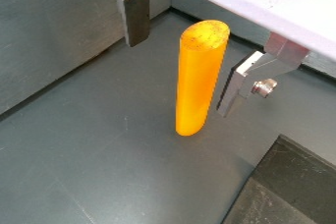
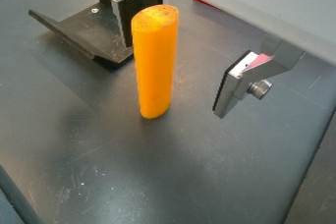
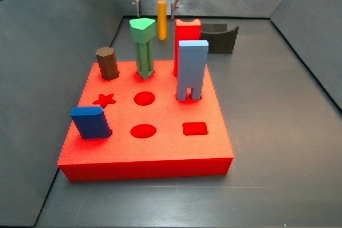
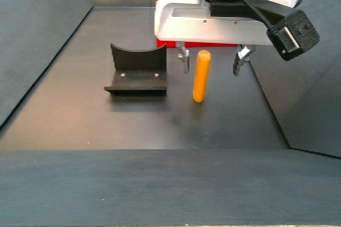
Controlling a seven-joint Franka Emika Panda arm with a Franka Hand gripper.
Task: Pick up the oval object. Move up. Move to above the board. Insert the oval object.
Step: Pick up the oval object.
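Note:
I will grab the orange-yellow oval peg by its upper part [image 1: 203, 49] with my gripper. The peg's lower end then stays free to go into the board.
The oval object [image 1: 199, 81] is a tall orange-yellow peg standing upright on the dark floor; it also shows in a wrist view [image 2: 153, 61] and in both side views [image 3: 163, 18] [image 4: 201, 78]. My gripper [image 1: 192, 43] is open and straddles the peg's upper part, with one finger [image 1: 136, 17] on one side and another finger [image 1: 246, 81] on the other, both apart from it. The gripper also shows in a wrist view [image 2: 188, 46] and a side view [image 4: 209, 60]. The red board [image 3: 144, 122] lies in front, with star, circle and square holes.
The fixture [image 4: 135, 72] stands on the floor beside the peg, also in a wrist view [image 2: 92, 27]. On the board stand a green peg [image 3: 142, 47], a brown cylinder [image 3: 107, 64], a light blue block [image 3: 193, 68], a blue block [image 3: 91, 122] and a red block [image 3: 187, 34].

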